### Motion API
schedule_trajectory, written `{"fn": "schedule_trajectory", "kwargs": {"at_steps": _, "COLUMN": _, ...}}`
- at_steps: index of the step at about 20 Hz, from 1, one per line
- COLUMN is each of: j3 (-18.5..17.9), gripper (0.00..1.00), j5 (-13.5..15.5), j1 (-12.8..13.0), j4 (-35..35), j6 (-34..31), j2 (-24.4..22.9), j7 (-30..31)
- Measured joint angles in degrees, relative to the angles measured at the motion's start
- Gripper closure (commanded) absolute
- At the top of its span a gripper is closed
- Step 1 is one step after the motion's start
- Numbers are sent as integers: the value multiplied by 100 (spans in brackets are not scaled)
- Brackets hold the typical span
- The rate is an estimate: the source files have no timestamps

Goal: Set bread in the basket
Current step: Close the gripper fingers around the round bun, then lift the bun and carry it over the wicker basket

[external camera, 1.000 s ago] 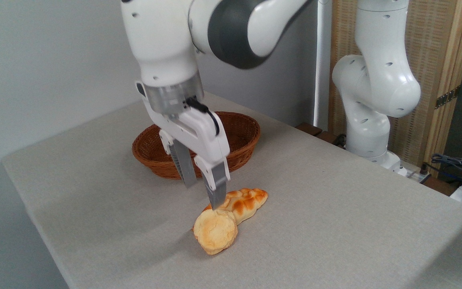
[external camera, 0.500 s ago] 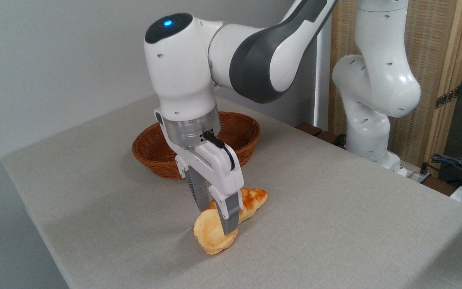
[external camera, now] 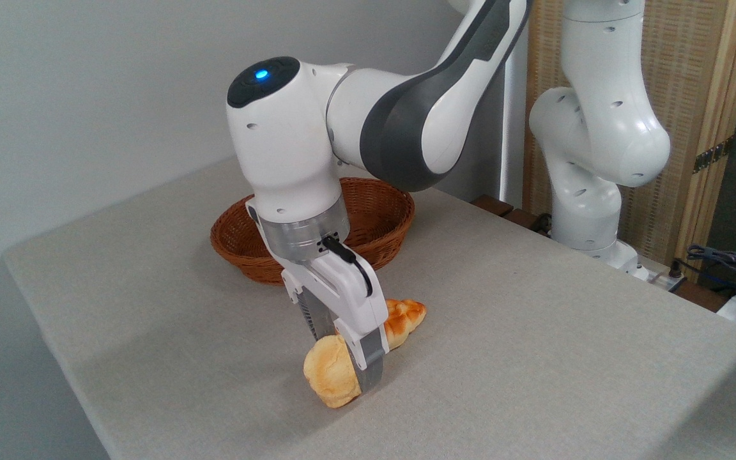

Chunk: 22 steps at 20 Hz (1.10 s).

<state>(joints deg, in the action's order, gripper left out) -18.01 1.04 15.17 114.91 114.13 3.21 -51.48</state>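
I need to grab the round bun by its rounded sides next, to put the bread (external camera: 328, 377) into the wicker basket.
The bread (external camera: 328, 377), a pale golden round bun with a darker edge, lies on the table in front of the basket. My gripper (external camera: 349, 360) has come down over it and stands open, one finger on each side. The near finger (external camera: 372, 365) covers the bun's right part. The far finger (external camera: 315, 318) is just behind the bun, its tip hidden. Whether the pads touch the bun is unclear. The reddish-brown wicker basket (external camera: 235, 246) sits behind my wrist, and the part of its inside that shows holds nothing.
A braided glossy orange-brown loaf (external camera: 407, 315) lies right behind the bun, partly hidden by my gripper. The grey table (external camera: 534, 332) runs on in front of the bun, past the picture's lower edge, and ends at the left. The arm's white base (external camera: 588, 211) and cables (external camera: 726, 262) are at the right.
My gripper moved down and slightly right, from above the bun until its fingers straddle it. The bun has shifted slightly left. The finger gap looks unchanged.
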Motion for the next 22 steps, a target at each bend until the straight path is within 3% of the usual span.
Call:
{"fn": "schedule_trajectory", "kwargs": {"at_steps": 2, "j3": 0, "gripper": 0, "j5": 0, "j1": 0, "j4": 0, "j6": 14, "j2": 17, "j7": 0}}
{"fn": "schedule_trajectory", "kwargs": {"at_steps": 3, "j3": 0, "gripper": 9, "j5": 0, "j1": 0, "j4": 0, "j6": 14, "j2": 21, "j7": 0}}
{"fn": "schedule_trajectory", "kwargs": {"at_steps": 5, "j3": 0, "gripper": 48, "j5": 0, "j1": 0, "j4": 0, "j6": 15, "j2": 29, "j7": 0}}
{"fn": "schedule_trajectory", "kwargs": {"at_steps": 6, "j3": 0, "gripper": 56, "j5": 0, "j1": 0, "j4": 0, "j6": 16, "j2": 33, "j7": 0}}
{"fn": "schedule_trajectory", "kwargs": {"at_steps": 18, "j3": 0, "gripper": 55, "j5": 4, "j1": 8, "j4": -1, "j6": 19, "j2": 43, "j7": 0}}
{"fn": "schedule_trajectory", "kwargs": {"at_steps": 22, "j3": 0, "gripper": 48, "j5": 4, "j1": 11, "j4": -20, "j6": 20, "j2": 38, "j7": 0}}
